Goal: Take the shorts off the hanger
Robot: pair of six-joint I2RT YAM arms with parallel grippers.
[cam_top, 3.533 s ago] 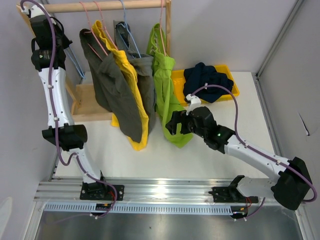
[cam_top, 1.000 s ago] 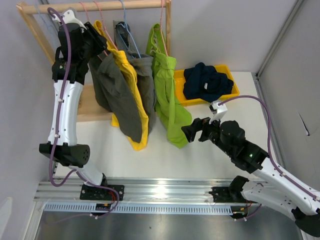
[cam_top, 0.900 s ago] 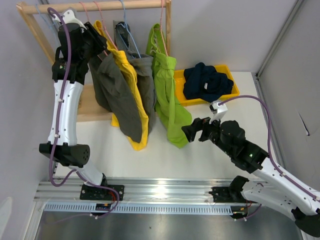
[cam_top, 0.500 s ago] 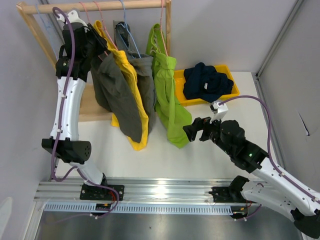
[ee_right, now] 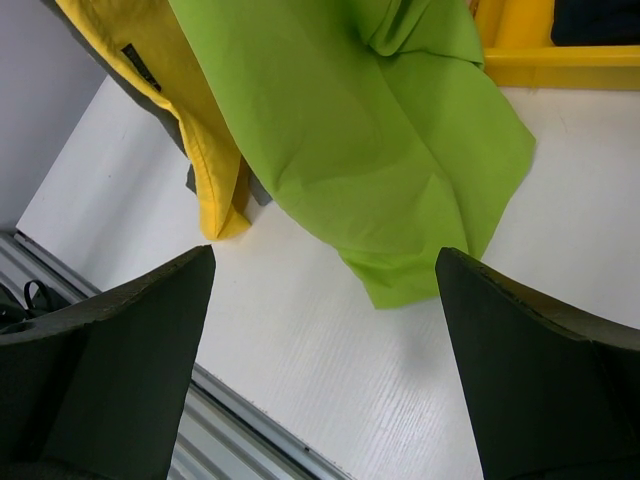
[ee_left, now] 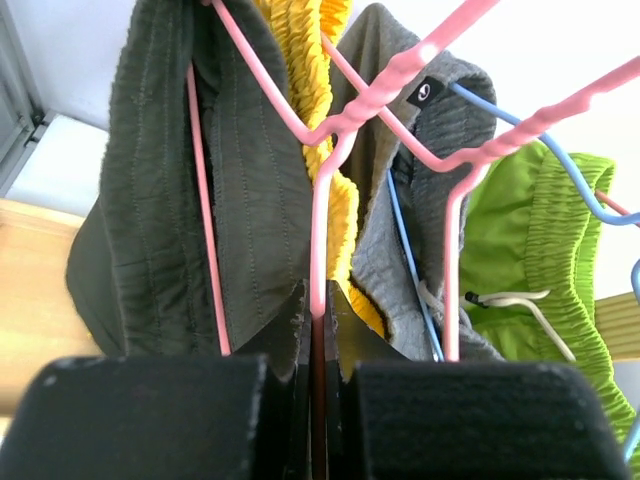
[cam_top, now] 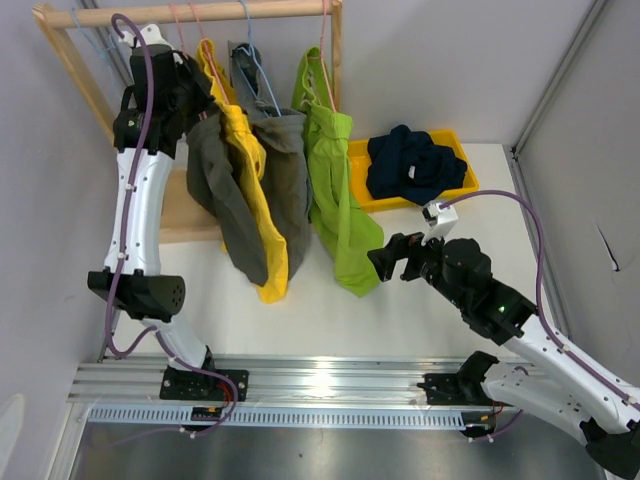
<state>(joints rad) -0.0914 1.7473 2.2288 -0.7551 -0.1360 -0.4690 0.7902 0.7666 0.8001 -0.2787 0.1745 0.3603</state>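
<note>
My left fingers are closed around the pink hanger's wire, so the hanger would rise and bring the olive shorts [ee_left: 160, 180] along if I lifted my left gripper now.
Four shorts hang on hangers from a wooden rail [cam_top: 240, 12]: dark olive-grey [cam_top: 225, 195], yellow [cam_top: 262, 215], mid grey [cam_top: 292, 170] and lime green [cam_top: 335, 205]. The navy shorts [cam_top: 410, 165] lie bunched in a yellow bin [cam_top: 462, 185]. My left gripper [cam_top: 195, 85] is up by the rail, shut on a pink hanger wire [ee_left: 318, 230] that runs between the olive shorts [ee_left: 160, 180] and the yellow shorts [ee_left: 310, 50]. My right gripper [cam_top: 385, 260] hovers wide open over the table, just below the lime shorts' hem [ee_right: 400, 200], touching nothing.
A blue hanger [ee_left: 405, 240] carries the grey shorts [ee_left: 390, 230]. The rack's wooden base [cam_top: 180, 210] stands on the table at back left. Walls close in at left, back and right. A metal rail [cam_top: 330, 385] runs along the near edge.
My left gripper has closed on the pink hanger wire and moved to the right. The olive and yellow shorts have swung slightly. The right arm has risen and shifted sideways.
</note>
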